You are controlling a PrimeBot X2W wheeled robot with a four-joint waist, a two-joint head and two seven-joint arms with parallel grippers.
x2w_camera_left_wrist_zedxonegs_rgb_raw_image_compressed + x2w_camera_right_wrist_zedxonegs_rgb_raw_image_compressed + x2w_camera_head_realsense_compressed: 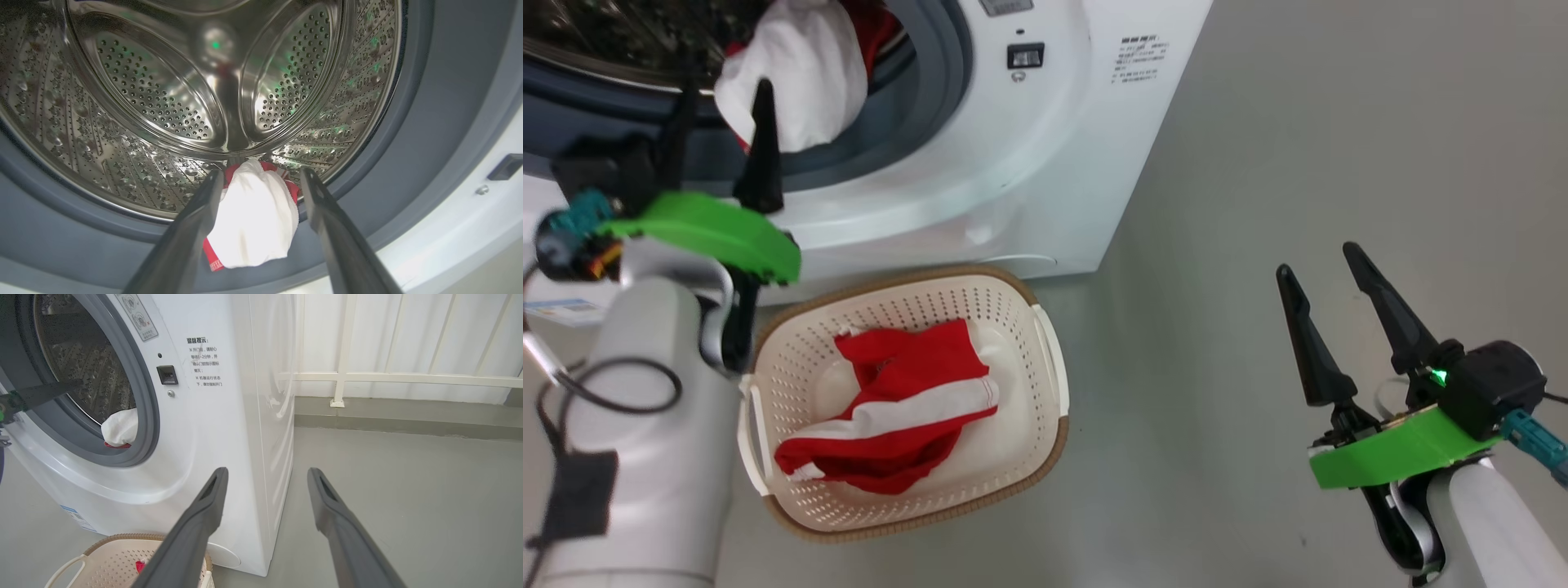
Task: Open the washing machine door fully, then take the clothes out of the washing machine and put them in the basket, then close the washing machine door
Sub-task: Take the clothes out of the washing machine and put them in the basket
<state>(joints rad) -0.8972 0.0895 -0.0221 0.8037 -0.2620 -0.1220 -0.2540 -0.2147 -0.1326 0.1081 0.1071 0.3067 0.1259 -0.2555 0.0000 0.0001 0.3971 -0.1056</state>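
My left gripper is to grab the garment next by its bunched white part (800, 83), which stands up over the grey ring while the red (870, 28) lies slack beneath.
The washing machine (1045, 163) stands with its drum mouth uncovered; the washing machine door is out of view. A white and red garment (253, 220) of the clothes hangs out of the steel drum (163, 102) over the grey rubber ring (429, 122). My left gripper (261, 173) is open at the mouth, one finger on each side of that garment (792, 82). Below the machine sits the basket (1013, 286) with a red-and-white striped garment (898, 408) in it. My right gripper (1319, 260) is open and empty over the floor, right of the basket.
Grey floor (1339, 122) spreads to the right of the machine. A white railing (347, 375) runs along the back wall. The machine's latch slot (1025, 55) lies right of the drum mouth. The basket (106, 559) stands close against the machine's front.
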